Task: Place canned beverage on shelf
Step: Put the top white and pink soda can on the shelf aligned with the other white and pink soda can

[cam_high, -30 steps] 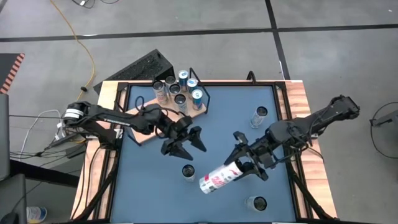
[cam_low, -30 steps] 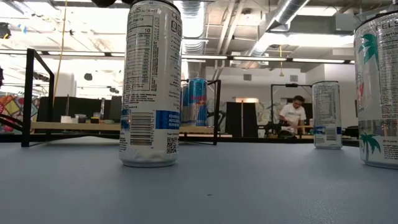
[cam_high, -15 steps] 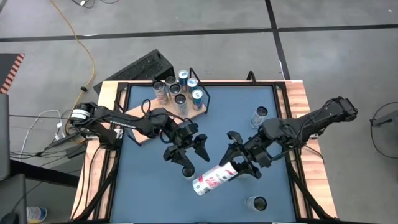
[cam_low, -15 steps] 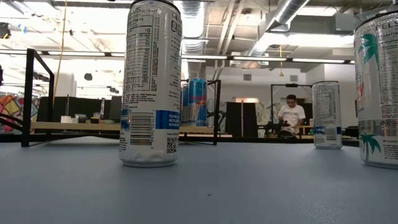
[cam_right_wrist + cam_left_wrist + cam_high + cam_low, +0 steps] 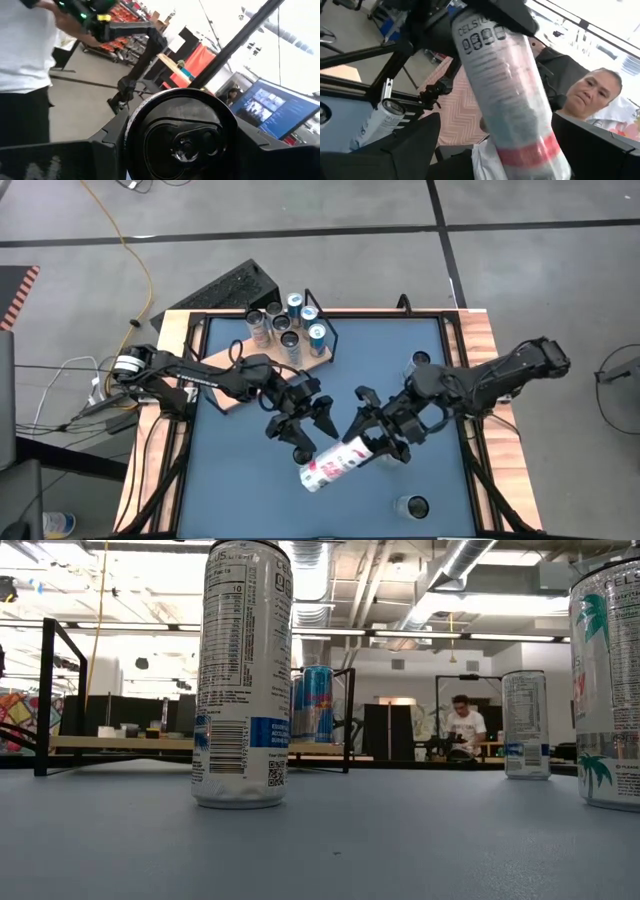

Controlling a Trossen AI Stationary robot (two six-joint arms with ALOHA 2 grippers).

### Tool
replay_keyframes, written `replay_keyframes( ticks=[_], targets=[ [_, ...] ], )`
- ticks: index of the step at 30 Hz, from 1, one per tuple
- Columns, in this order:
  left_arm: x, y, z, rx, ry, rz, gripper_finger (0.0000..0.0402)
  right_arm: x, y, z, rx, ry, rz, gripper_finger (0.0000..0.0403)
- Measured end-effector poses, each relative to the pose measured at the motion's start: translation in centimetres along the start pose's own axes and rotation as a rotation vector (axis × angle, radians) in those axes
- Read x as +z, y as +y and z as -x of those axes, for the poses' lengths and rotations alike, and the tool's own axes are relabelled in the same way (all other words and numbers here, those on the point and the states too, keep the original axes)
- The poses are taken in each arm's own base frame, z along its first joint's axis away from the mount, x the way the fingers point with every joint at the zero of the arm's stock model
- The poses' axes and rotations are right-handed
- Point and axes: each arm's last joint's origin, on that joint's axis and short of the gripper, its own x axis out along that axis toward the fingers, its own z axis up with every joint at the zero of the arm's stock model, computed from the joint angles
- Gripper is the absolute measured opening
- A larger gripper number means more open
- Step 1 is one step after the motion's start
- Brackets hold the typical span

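My left gripper should first move toward the can's side [image 5: 328,466] and then close on the can, because the white can slants ahead, beyond my left gripper's fingers.
A white can with pink print [image 5: 333,464] lies level in the air over the middle of the blue table, with my right gripper [image 5: 370,442] shut on it. Its pull-tab top [image 5: 182,135] faces the right wrist camera. My left gripper [image 5: 302,426] hangs open just to the can's far left. In the left wrist view the can [image 5: 510,95] stands ahead between the left gripper's two fingers and seems clear of them. The shelf [image 5: 315,360], a pale board with a black wire frame, lies at the far edge with several cans upright on it. My right gripper pinches the can's side wall near its top end [image 5: 131,131] between its two fingers. The fingers [image 5: 102,145] come level from the table's right and lie along the can. The can sticks out beyond them toward the left and near side, lifted clear of the table.
Loose cans stand upright on the table: one under my left gripper [image 5: 300,452], one at the near right [image 5: 412,506], one at the far right [image 5: 417,360]. In the low view two cans stand close. People show beyond the table [image 5: 590,95].
My right gripper has carried the can toward the table's left, closer to my left gripper, and the can has stayed level and clear of the table. My left gripper has shifted a little toward the near side and has stayed open.
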Motion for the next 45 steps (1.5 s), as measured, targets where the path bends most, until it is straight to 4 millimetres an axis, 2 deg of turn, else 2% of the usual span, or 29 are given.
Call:
replay_keyframes(
  ticks=[3,8,12,22,39,45],
  targets=[
    [-0.3,-0.2,-0.3,-0.010,0.008,-0.001,0.0369,-0.7,-0.4,-0.5,0.034,0.051,-0.022,0.0222],
    [-0.9,-0.8,-0.9,-0.049,0.037,0.002,0.0369,-2.1,-0.6,-1.9,0.068,0.063,0.061,0.0222],
    [-1.3,-0.9,-1.2,-0.057,0.065,0.022,0.0369,-2.4,-0.9,-2.5,0.099,0.056,0.057,0.0222],
    [-1.6,-1.1,-1.4,-0.069,0.088,0.067,0.0369,-1.8,-2.5,-2.1,0.110,0.113,0.027,0.0222],
    [-1.9,-1.1,-1.5,-0.066,0.116,0.128,0.0368,-2.5,-3.5,-1.6,0.097,0.115,0.052,0.0222],
    [-1.9,-1.2,-1.6,-0.066,0.103,0.129,0.0331,-2.4,-3.7,-1.6,0.083,0.100,0.008,0.0222]
  ],
)
